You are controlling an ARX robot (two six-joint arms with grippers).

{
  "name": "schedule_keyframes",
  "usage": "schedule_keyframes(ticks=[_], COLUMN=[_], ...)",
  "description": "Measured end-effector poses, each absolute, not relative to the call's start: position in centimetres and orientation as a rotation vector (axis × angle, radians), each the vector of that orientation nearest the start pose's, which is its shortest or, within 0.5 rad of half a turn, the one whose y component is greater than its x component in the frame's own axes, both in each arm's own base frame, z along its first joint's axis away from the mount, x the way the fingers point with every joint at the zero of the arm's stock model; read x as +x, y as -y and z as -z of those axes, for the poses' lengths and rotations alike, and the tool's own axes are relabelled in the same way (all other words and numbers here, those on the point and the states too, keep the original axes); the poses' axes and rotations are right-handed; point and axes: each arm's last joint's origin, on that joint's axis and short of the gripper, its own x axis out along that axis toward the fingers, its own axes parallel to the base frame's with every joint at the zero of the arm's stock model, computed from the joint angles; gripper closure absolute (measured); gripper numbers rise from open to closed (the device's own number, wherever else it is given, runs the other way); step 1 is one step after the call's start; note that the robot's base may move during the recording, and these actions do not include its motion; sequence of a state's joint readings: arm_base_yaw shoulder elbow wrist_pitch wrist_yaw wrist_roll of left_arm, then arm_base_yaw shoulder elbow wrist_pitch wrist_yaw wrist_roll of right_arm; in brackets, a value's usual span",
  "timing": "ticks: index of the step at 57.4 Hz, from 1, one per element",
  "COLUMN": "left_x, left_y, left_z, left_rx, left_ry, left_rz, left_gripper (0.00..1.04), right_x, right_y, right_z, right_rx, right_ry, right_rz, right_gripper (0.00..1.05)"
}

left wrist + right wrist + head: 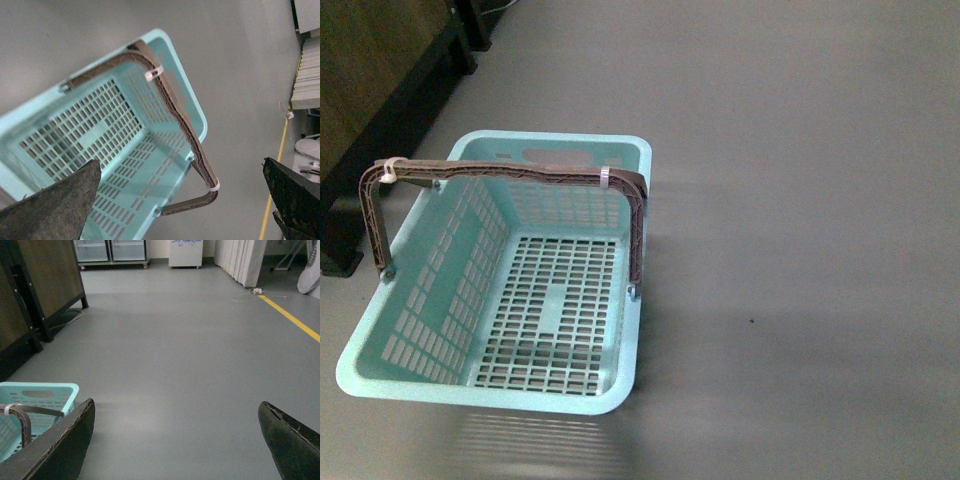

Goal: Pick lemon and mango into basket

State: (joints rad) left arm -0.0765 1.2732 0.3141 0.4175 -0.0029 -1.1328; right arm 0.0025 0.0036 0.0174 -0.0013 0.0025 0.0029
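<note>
My left gripper needs to take hold of the basket by its narrow brown handle next, because the basket's open body is far wider than my fingers.
The light turquoise basket stands on the grey floor at the left of the front view, its brown hoop handle upright, with nothing inside. The left wrist view looks down into the basket; my left gripper hangs open above its rim and handle, holding nothing. My right gripper is open over bare floor, with a corner of the basket beside one finger. Neither arm shows in the front view. The lemon and the mango are out of view.
A dark wooden cabinet on black feet stands just left of and behind the basket. A yellow floor line, white panels and glass-door cabinets lie far off. Grey floor spreads to the right.
</note>
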Motion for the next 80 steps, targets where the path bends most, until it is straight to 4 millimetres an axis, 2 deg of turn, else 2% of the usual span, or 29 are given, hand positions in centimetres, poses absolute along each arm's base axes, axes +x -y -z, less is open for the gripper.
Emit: schedule_keyframes(ticks=[10,21,25,36,48,51,54,70,74,80], left_x=[26.0,30.2,32.5,35.7,37.6,37.9,38.3,38.9,39.1,38.8], left_y=[3.9,6.5,7.4,8.4,9.3,9.4,9.7,10.1,10.1,9.7], left_z=[-10.4,-7.3,-6.0,-5.5,-4.6,-4.4,-4.1,-4.4,-5.1,-6.7], left_rx=[-1.225,-1.237,-1.252,-1.259,-1.240,-1.233,-1.233,-1.296,-1.340,-1.334], left_ry=[-0.601,-0.678,-0.683,-0.654,-0.656,-0.661,-0.663,-0.665,-0.665,-0.644], left_rz=[-0.318,-0.355,-0.382,-0.376,-0.378,-0.381,-0.378,-0.395,-0.393,-0.375], left_gripper=[0.07,0.07,0.07,0.07,0.08,0.14,0.25,0.89,0.97,0.98], right_x=[9.7,9.7,9.7,9.7,9.7,9.7,9.7,9.7,9.7,9.7], right_y=[0.0,0.0,0.0,0.0,0.0,0.0,0.0,0.0,0.0,0.0], right_z=[-16.9,-16.9,-16.9,-16.9,-16.9,-16.9,-16.9,-16.9,-16.9,-16.9], right_rx=[0.003,0.003,0.003,0.003,0.003,0.003,0.003,0.003,0.003,0.003], right_ry=[0.012,0.012,0.012,0.012,0.012,0.012,0.012,0.012,0.012,0.012], right_rz=[0.000,0.000,0.000,0.000,0.000,0.000,0.000,0.000,0.000,0.000], right_gripper=[0.09,0.09,0.09,0.09,0.09,0.09,0.09,0.09,0.09,0.09])
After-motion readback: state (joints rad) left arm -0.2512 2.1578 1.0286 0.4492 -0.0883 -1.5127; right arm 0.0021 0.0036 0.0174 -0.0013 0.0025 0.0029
